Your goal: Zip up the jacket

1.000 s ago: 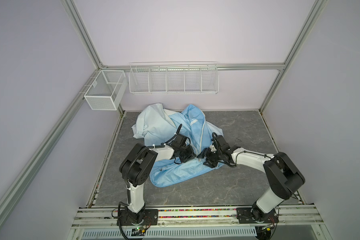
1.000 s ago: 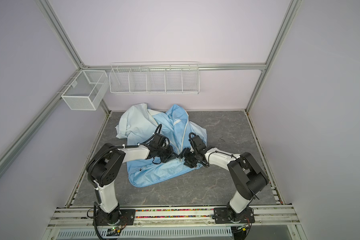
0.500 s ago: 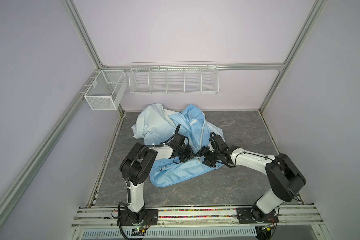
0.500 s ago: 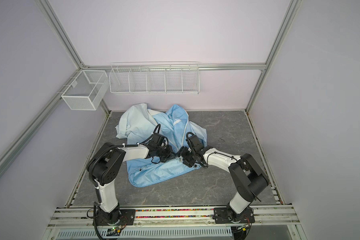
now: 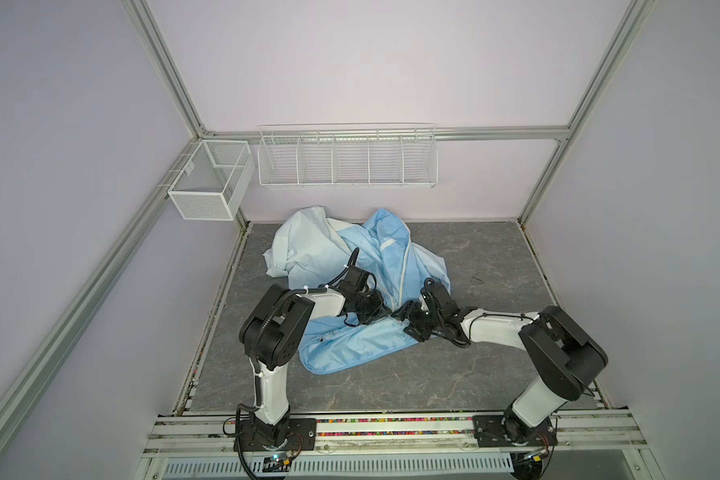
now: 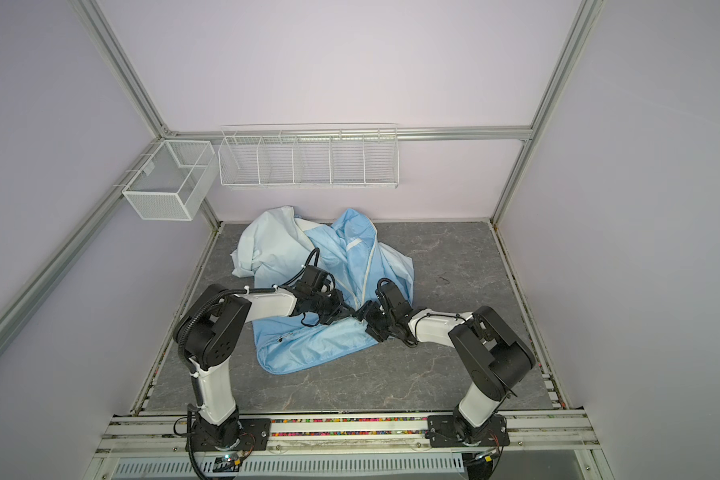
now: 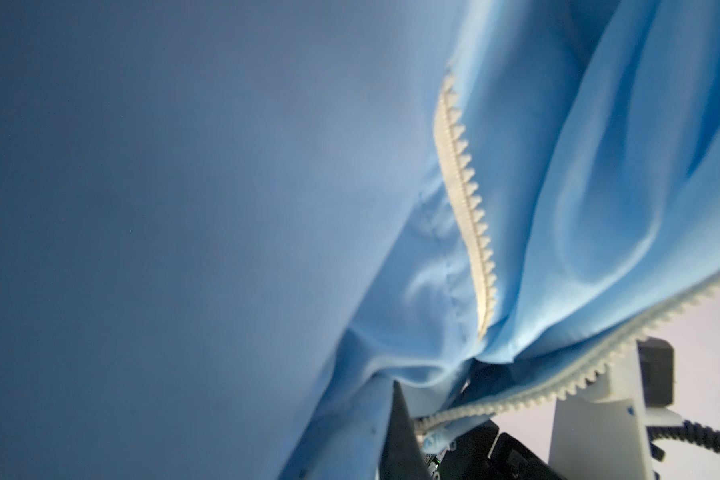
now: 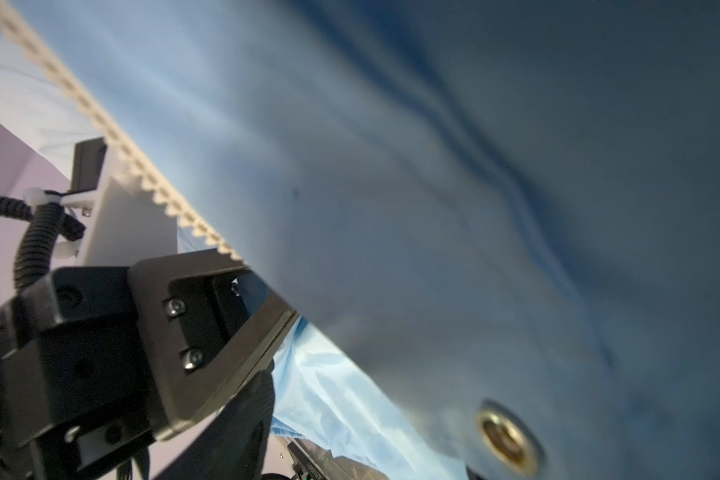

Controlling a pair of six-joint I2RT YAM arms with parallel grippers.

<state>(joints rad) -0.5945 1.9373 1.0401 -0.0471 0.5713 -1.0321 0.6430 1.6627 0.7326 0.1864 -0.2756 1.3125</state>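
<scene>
I should next grab the jacket with my right gripper at the zipper's lower end [image 8: 230,252] by the hem. This keeps the teeth [image 8: 134,162] free for zipping.
The light-blue jacket [image 5: 352,340] lies crumpled on the grey table [image 5: 495,270], its pale part toward the back left. Its white zipper [image 5: 404,270] runs down to where both grippers meet. In both top views my left gripper [image 5: 386,311] [image 6: 350,313] is shut on the jacket's front edge by the zipper's lower end. The right wrist view shows it pinched closed [image 8: 285,328] under the zipper teeth [image 8: 134,162]. My right gripper [image 5: 404,322] stands open at the hem beside it, with cloth draped over its jaws. Two separate rows of zipper teeth [image 7: 466,208] show in the left wrist view.
A white wire rack [image 5: 346,156] hangs on the back wall and a mesh box [image 5: 208,183] on the left rail. A brass snap [image 8: 508,440] sits in the cloth near my right wrist. Bare table shows right of and in front of the jacket.
My right gripper has sunk slightly, beside the left gripper at the zipper's lower end. The left arm and the jacket have hardly moved.
</scene>
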